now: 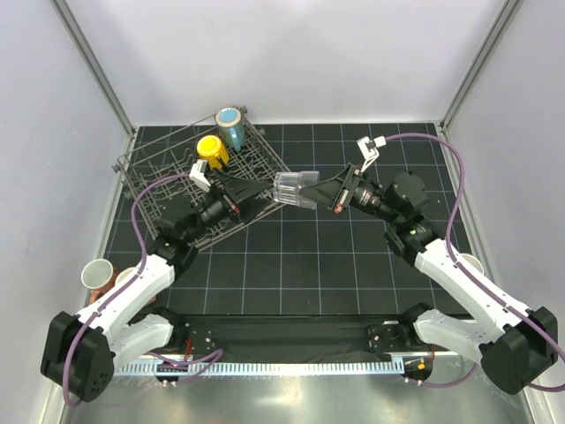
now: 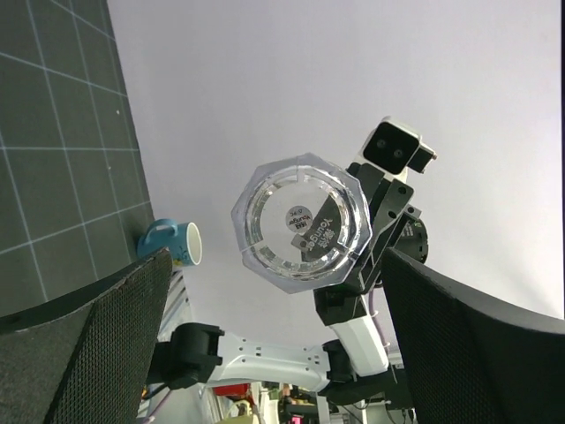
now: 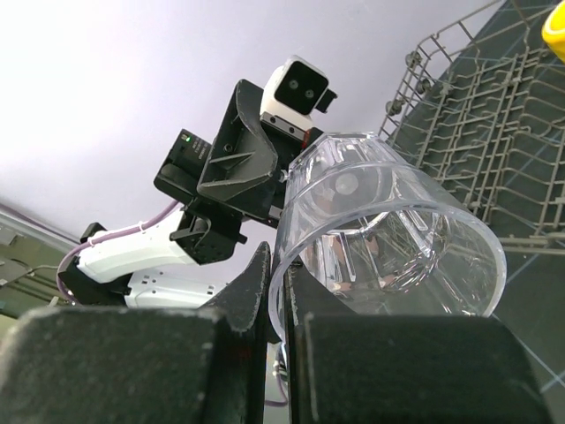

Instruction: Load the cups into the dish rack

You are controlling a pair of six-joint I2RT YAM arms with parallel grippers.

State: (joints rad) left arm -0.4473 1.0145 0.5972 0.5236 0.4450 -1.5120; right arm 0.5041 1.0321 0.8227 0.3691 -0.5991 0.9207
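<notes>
The left gripper grabs the clear tumbler by its base (image 1: 279, 189) next, which leaves the tumbler's opening free to face into the dish rack (image 1: 159, 172).
My right gripper (image 1: 313, 196) is shut on the rim of the clear tumbler (image 1: 294, 188) and holds it on its side above the mat, base towards the left arm. In the right wrist view the fingers (image 3: 265, 291) pinch the tumbler's (image 3: 388, 238) wall. My left gripper (image 1: 263, 190) is open and empty, facing the tumbler's base (image 2: 300, 225), which lies beyond its wide-spread fingers (image 2: 106, 336). The grey wire dish rack (image 1: 159, 172) stands at the far left and holds a light blue cup (image 1: 231, 124) and a yellow cup (image 1: 212, 148).
Two salmon-pink cups (image 1: 99, 276) stand at the left edge of the mat beside the left arm. A blue mug (image 2: 172, 243) lies on the right side near the right arm. White walls enclose the gridded black mat (image 1: 300, 265).
</notes>
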